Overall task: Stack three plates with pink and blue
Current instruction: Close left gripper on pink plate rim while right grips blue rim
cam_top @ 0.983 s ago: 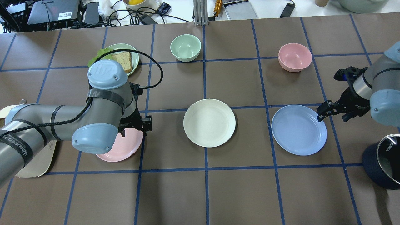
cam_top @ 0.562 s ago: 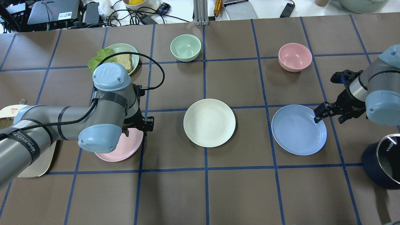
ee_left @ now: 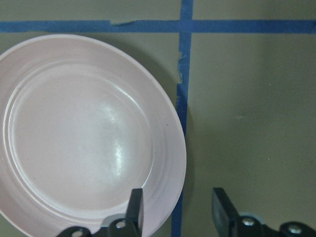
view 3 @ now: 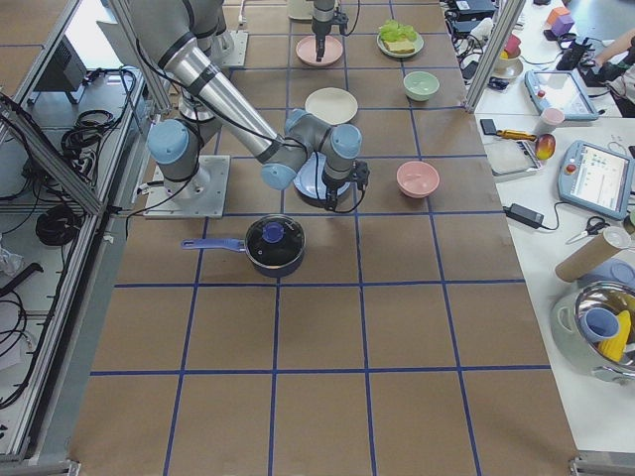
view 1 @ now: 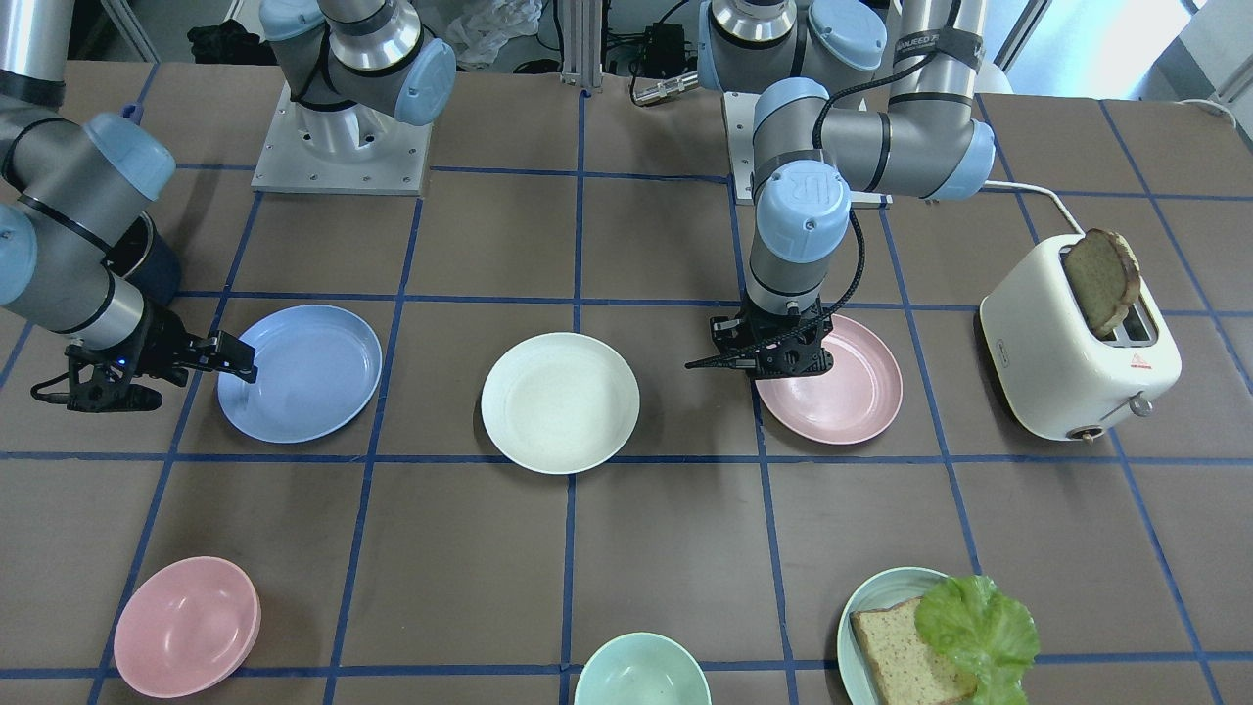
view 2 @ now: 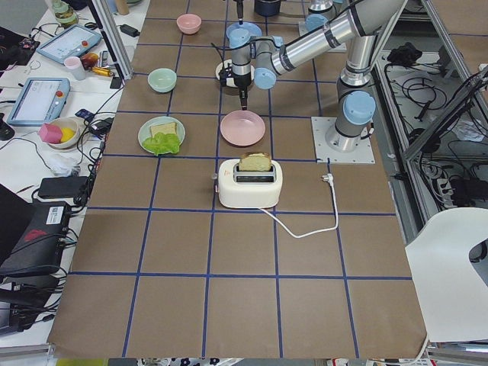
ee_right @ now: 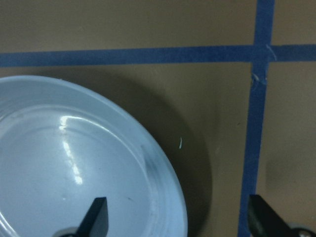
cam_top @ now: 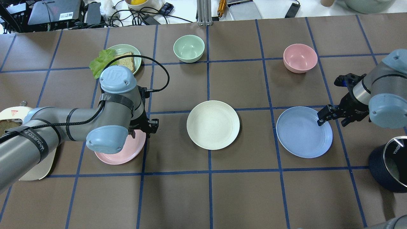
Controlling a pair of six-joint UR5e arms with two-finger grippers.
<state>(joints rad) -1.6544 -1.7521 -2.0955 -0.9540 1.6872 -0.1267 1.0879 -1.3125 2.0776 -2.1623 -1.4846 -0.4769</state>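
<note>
The pink plate is much wider than my open fingers, so my left gripper should pinch it by its thin raised rim [view 1: 761, 398] [ee_left: 174, 197] next.
The pale pink plate [cam_top: 127, 152] lies at the table's left, partly under my left arm. My left gripper [cam_top: 147, 128] is open and low over its right rim. In the left wrist view one finger [ee_left: 134, 207] is over the pink plate [ee_left: 84, 133] and the other is outside it. The pale blue plate [cam_top: 302, 133] lies on the right. My right gripper [cam_top: 321, 119] is open at its upper right rim, and in the right wrist view it straddles the edge of the blue plate [ee_right: 74, 163]. The cream-white plate [cam_top: 213, 125] lies alone in the middle.
A mint bowl [cam_top: 189, 47] and a pink bowl [cam_top: 300, 58] stand at the far side. A teal plate with bread and lettuce [cam_top: 122, 58] is at the far left. A toaster [view 1: 1077, 352] stands beside the pink plate. A dark pot [cam_top: 391, 165] is at the right edge.
My left arm has moved down over the pink plate's rim. My right gripper has moved down over the blue plate's rim. The plates have not moved.
</note>
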